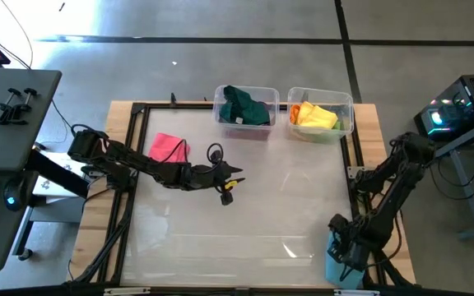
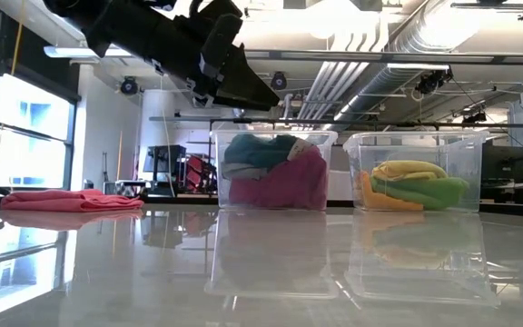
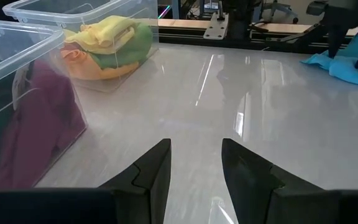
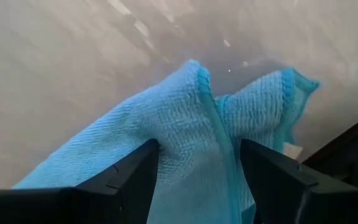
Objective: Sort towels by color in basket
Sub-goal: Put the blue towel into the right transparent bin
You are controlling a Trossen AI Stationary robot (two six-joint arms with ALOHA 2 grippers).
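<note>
The light blue towel should go into the bin with the yellow towel, so my right gripper should next pick it up by its hemmed fold.
A pink towel lies flat on the table's left part. My left gripper hovers open above the table's middle, to the right of the pink towel, and touches nothing. At the near right corner a light blue towel lies bunched up, and it also shows in the left wrist view. My right gripper is down on it, open. Dark green and magenta towels fill the left bin. Yellow, orange and light green towels fill the right bin. My right gripper comes at the light blue towel from above, pointing down. Its open fingers stand on either side of a raised fold near the towel's edge and rest against the cloth. The towel lies slack on the table.
Two clear plastic bins stand at the far edge, the left bin and the right bin. A dark frame runs around the table. Bare glossy tabletop spreads between the arms.
</note>
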